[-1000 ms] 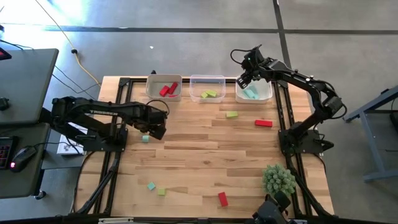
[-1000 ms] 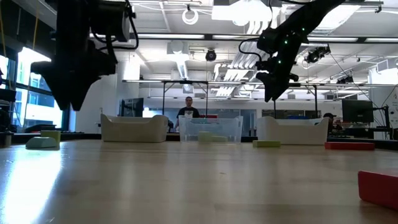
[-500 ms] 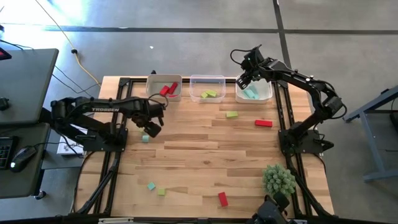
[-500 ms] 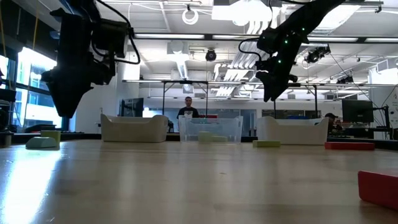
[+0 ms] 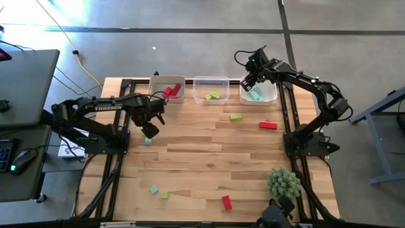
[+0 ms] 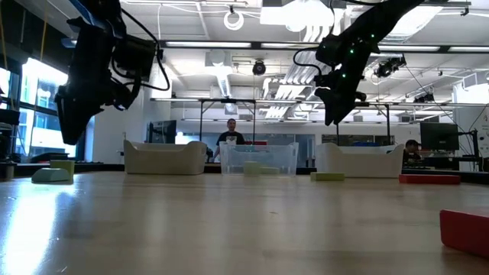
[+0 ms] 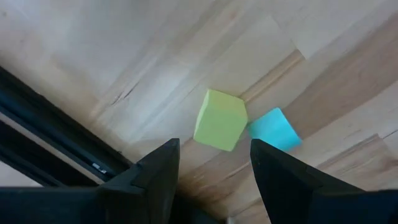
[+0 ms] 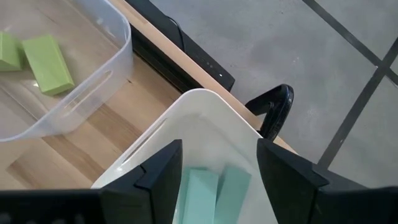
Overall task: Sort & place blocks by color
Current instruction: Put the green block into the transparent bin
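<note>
My left fingers, above the yellow-green cube (image 7: 219, 119), would miss it if they closed now. I should lower my left gripper about 5 cm first, then close on the cube.
My left gripper (image 5: 150, 131) hangs open above the table's left part, touching nothing. In the left wrist view (image 7: 214, 152) a yellow-green cube (image 7: 219, 119) and a low teal block (image 7: 274, 129) lie side by side on the wood just beyond its fingers. The high view shows only the teal block (image 5: 147, 141). My right gripper (image 5: 247, 82) is open and empty above the right white bin (image 5: 271, 95), which holds two teal blocks (image 8: 199, 186). The left white bin (image 5: 158, 92) holds red blocks (image 5: 169, 91). The clear middle bin (image 5: 211, 82) holds yellow-green blocks (image 8: 46, 55).
Loose blocks lie flat on the table: a yellow-green one (image 5: 236, 116), a red one (image 5: 267, 125), a teal one (image 5: 154, 189), a yellow-green one (image 5: 164, 195) and a red one (image 5: 226, 202). A spiky green plant ball (image 5: 283, 182) sits near the right front corner. People stand beyond the table.
My left gripper has moved toward the table's left edge, staying open above the wood. The right arm has kept still over its bin.
</note>
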